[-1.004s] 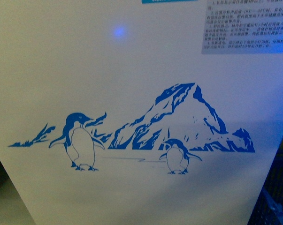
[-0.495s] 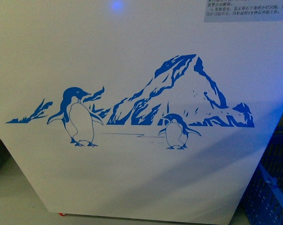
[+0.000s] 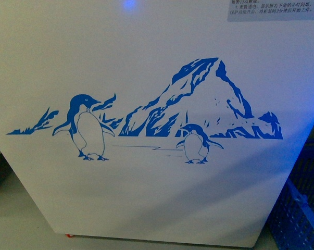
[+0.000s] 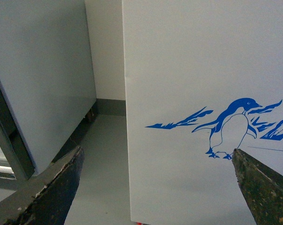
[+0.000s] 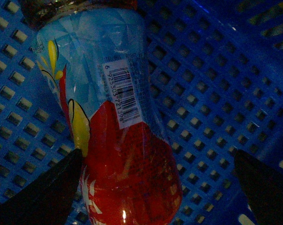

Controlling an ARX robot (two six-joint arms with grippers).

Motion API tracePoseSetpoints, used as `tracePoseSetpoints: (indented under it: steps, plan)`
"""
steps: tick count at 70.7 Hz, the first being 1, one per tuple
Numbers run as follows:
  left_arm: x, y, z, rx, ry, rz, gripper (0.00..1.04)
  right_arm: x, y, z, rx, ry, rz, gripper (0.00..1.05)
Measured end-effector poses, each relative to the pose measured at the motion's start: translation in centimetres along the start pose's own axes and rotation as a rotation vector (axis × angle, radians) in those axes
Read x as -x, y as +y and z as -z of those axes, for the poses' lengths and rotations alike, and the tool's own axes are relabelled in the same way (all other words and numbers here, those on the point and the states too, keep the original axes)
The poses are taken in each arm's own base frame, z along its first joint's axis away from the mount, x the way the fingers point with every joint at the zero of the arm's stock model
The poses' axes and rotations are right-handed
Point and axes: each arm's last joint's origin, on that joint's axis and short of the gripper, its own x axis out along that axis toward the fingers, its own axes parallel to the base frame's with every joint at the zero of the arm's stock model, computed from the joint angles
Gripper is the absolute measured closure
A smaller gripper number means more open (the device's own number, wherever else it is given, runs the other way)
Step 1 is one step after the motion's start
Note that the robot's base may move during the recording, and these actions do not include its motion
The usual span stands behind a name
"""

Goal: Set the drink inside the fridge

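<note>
My right gripper grabs the drink [image 5: 113, 117] by its red upper body [image 5: 129, 173] next, to put it in the fridge.
The fridge [image 3: 146, 78] fills the front view as a white wall with a blue penguin-and-mountain decal [image 3: 198, 104]; a red caster [image 3: 69, 236] shows under its lower edge. Its corner and decal also show in the left wrist view [image 4: 188, 70]. My left gripper [image 4: 157, 159] is open and empty, close to that wall. The drink [image 5: 113, 117], with its red-blue-yellow label and barcode, lies in a blue perforated basket [image 5: 211, 93] in the right wrist view. My right gripper [image 5: 157, 157] is open, its fingers either side of the bottle's red part, not closed on it.
A grey-white cabinet [image 4: 38, 84] stands beside the fridge, with a strip of grey floor [image 4: 101, 159] between them. A blue crate [image 3: 297, 208] sits at the fridge's lower right in the front view. A printed notice [image 3: 274, 9] is stuck near the fridge's top.
The front view has shifted downward along the fridge wall: the decal sits higher in the picture, and the lower edge and caster have come into view.
</note>
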Motion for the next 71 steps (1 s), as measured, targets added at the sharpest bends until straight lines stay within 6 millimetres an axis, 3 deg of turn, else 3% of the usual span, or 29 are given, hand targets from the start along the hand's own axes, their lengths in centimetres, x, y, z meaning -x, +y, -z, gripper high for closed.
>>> tracePoseSetpoints:
  steps: [26, 59, 70, 71]
  plan:
    - [0.0, 0.0, 0.0, 0.000, 0.000, 0.000, 0.08, -2.6, 0.7, 0.2, 0.016, 0.066, 0.019, 0.08]
    - [0.0, 0.0, 0.0, 0.000, 0.000, 0.000, 0.08, -3.3, 0.5, 0.7, 0.074, 0.092, 0.031, 0.08]
    - [0.0, 0.0, 0.0, 0.000, 0.000, 0.000, 0.08, -3.4, 0.3, 0.7, 0.099, 0.090, 0.038, 0.27]
    - [0.0, 0.0, 0.0, 0.000, 0.000, 0.000, 0.08, -0.9, 1.2, 1.1, 0.247, 0.059, -0.016, 0.57]
